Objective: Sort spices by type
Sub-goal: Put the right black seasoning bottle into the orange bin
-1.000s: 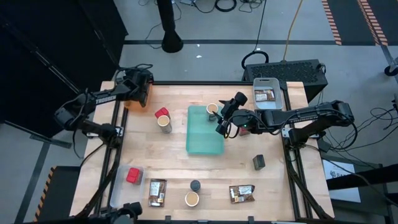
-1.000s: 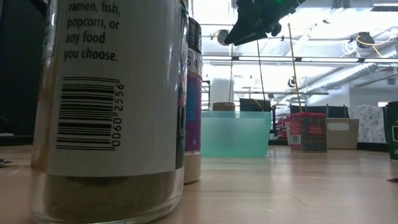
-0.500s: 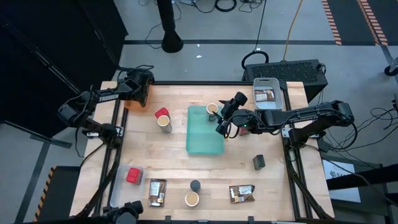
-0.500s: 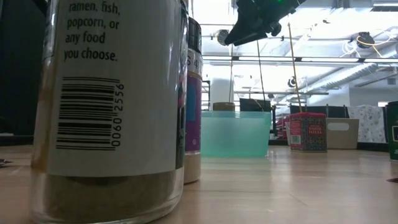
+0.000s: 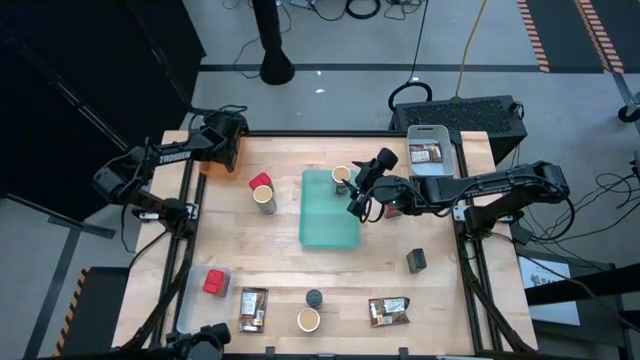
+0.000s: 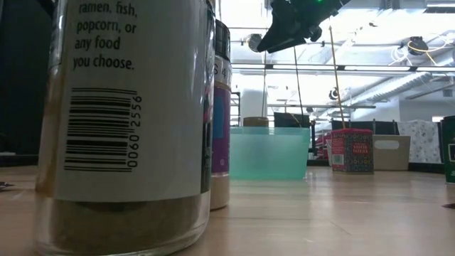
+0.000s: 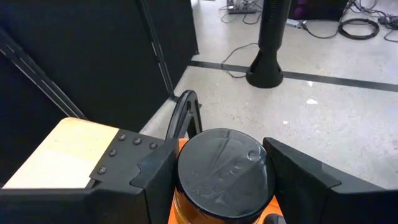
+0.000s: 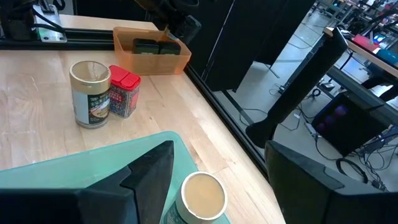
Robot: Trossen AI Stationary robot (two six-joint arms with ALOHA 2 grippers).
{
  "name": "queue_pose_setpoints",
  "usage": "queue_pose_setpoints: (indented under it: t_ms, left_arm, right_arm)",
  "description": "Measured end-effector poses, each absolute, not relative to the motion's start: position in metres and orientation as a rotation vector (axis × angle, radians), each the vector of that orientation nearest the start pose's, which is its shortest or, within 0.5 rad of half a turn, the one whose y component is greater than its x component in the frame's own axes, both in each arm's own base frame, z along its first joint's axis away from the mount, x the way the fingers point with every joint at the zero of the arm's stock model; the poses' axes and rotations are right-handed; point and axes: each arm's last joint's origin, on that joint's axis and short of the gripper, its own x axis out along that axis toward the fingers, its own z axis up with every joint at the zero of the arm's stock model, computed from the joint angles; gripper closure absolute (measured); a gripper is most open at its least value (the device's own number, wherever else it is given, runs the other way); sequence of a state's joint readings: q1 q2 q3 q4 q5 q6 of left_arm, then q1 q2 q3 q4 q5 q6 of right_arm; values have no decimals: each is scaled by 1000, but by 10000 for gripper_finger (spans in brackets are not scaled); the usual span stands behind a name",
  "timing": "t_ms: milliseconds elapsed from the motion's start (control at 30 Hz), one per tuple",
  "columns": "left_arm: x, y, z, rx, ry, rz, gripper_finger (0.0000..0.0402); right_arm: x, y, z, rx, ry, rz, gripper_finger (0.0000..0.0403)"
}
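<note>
The black-lidded jar (image 7: 225,174) is down inside the orange bin (image 7: 171,214) and would rest in the bin, so my left gripper needs to let go of the jar.
My left gripper (image 5: 226,143) is at the table's far left corner, over the orange bin (image 5: 207,167), shut on a small black-lidded jar (image 7: 224,174). The bin (image 8: 152,55) has dark jars lying in it. My right gripper (image 5: 358,192) hangs open, high above the far right corner of the teal tray (image 5: 330,215). Below its fingers a tan jar with a cream top (image 8: 202,196) stands upright at that corner. A red box (image 5: 260,181) and a tan jar (image 5: 265,198) stand left of the tray. My left gripper pinches the black-lidded jar between its two fingers, one on each side of the jar just under the lid's rim (image 7: 179,180). The jar sits upright in the hold with its lid up. What lies under the jar is hidden by the jar and the fingers.
Along the near edge lie a red box (image 5: 215,282), a brown packet (image 5: 253,308), a black jar (image 5: 314,298), a tan jar (image 5: 308,320) and another packet (image 5: 388,311). A dark container (image 5: 416,261) sits at the right. A pale tray (image 5: 432,135) at the far right holds a packet.
</note>
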State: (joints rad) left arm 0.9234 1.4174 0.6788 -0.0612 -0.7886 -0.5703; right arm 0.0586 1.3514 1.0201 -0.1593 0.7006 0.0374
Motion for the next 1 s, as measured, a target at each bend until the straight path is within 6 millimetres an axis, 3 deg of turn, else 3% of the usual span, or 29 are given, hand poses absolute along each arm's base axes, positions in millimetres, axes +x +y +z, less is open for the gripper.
queue_pose_setpoints:
  t_ms: [1000]
  left_arm:
    - [141, 222, 181, -418, 446, 1836, 176]
  right_arm:
    - [293, -1, 296, -150, 455, -637, 167]
